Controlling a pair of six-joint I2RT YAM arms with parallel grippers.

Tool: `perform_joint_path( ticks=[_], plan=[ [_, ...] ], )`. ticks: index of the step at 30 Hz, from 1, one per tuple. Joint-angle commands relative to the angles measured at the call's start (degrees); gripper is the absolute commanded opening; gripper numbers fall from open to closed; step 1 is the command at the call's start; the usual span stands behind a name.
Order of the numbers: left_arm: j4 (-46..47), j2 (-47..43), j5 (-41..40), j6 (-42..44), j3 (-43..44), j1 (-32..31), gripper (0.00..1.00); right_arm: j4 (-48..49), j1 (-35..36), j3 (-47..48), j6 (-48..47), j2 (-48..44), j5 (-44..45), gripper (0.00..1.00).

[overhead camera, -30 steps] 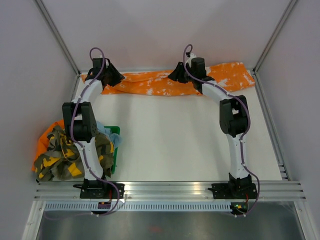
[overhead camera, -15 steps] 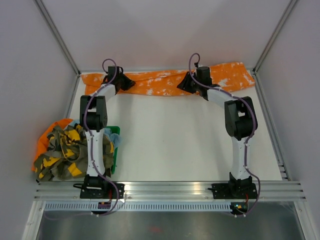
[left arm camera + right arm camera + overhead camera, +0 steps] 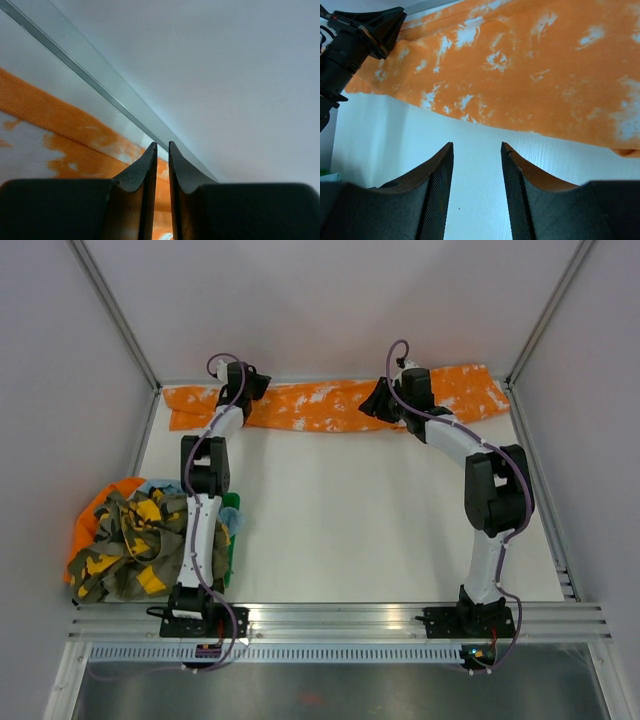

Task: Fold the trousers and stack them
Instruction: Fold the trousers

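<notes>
The trousers need to be pulled straight for folding. My right gripper should next grab the trousers' near edge [image 3: 398, 429] [image 3: 607, 143], toward the end of the trousers away from my left gripper.
The trousers [image 3: 320, 405], bright orange with white splotches, lie stretched in a long band along the table's far edge. My left gripper [image 3: 252, 382] sits on their far hem near the left end. In the left wrist view its jaws [image 3: 161, 145] leave only a thin slit, with orange trousers fabric [image 3: 50, 120] filling the slit low down. My right gripper [image 3: 377, 400] hovers at the near hem right of the middle. In the right wrist view it [image 3: 477, 145] is open over bare white table, the trousers [image 3: 545, 75] just beyond its fingertips.
A heap of camouflage clothing [image 3: 130, 545] with orange cloth [image 3: 90, 515] lies at the table's near left corner. A green bin [image 3: 232, 540] with light blue cloth [image 3: 236, 520] sits beside it. Grey walls and a metal rail [image 3: 100, 85] close the far edge.
Both arms have moved to the right. The left gripper moved right along the trousers to their far hem and its jaws closed. The right gripper shifted slightly right.
</notes>
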Motion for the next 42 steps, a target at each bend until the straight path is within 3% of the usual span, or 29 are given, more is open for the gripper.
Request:
perform_joint_path(
  ticks=[1, 3, 6, 10, 12, 15, 17, 19, 21, 26, 29, 34, 37, 38, 42],
  plan=[
    [2.63, -0.11, -1.28, -3.15, 2.95, -0.06, 0.20, -3.13, 0.05, -0.37, -1.80, -3.32, 2.70, 0.50],
    [2.10, -2.83, -0.65, 0.70, 1.04, 0.20, 0.20, -6.46, -0.48, 1.54, -2.24, -3.58, 6.54, 0.51],
    [2.02, -11.53, 4.44, 7.89, -3.27, 1.52, 0.31, -13.66, -3.46, 5.76, -2.51, -3.06, 12.34, 0.53],
    [0.44, -26.02, 9.19, 19.68, -11.09, 2.93, 0.43, -16.60, -12.93, 4.56, 2.41, -3.75, 13.95, 0.56],
    [-1.32, -36.04, 8.59, 26.52, -18.99, 2.84, 0.48, -14.66, -14.98, 0.18, 3.99, -4.63, 16.83, 0.66],
    [-2.29, -49.37, 0.80, 30.33, -33.58, 2.93, 0.51, -12.91, -18.93, -3.26, 3.13, -4.90, 19.66, 0.70],
    [-4.04, -54.15, -2.82, 31.39, -41.47, 3.10, 0.61, -11.07, -19.73, -3.71, 2.86, -3.85, 20.89, 0.72],
    [-8.87, -59.17, -5.20, 32.54, -45.28, 3.54, 0.64, -8.52, -20.60, -3.98, 2.51, -2.19, 20.90, 0.77],
    [-10.55, -62.94, -5.13, 33.07, -50.64, 4.16, 0.64, -5.26, -21.13, -2.85, 2.33, -0.34, 20.90, 0.83],
    [-14.24, -68.67, -4.86, 33.51, -60.74, 4.51, 0.65, -6.13, -21.40, 4.80, 2.06, 8.45, 20.98, 0.83],
    [-15.48, -71.40, -6.36, 32.37, -65.14, 4.95, 0.65, -6.57, -21.49, 8.05, 3.29, 11.88, 22.04, 0.79],
    [-15.83, -73.86, -3.90, 29.03, -69.46, 11.01, 0.65, -6.05, -21.49, 8.24, 4.09, 14.60, 24.32, 0.75],
    [-15.65, -73.43, -3.99, 28.15, -70.26, 12.68, 0.65, -6.57, -21.66, 9.73, 3.91, 16.89, 24.50, 0.60],
    [-15.83, -73.08, -3.99, 27.62, -70.17, 13.12, 0.65, -6.83, -21.75, 10.34, 3.74, 17.51, 24.59, 0.47],
    [-14.78, -69.83, -4.16, 26.22, -70.26, 14.79, 0.62, -8.07, -22.63, 11.67, 2.34, 19.36, 24.67, 0.23]
  ],
)
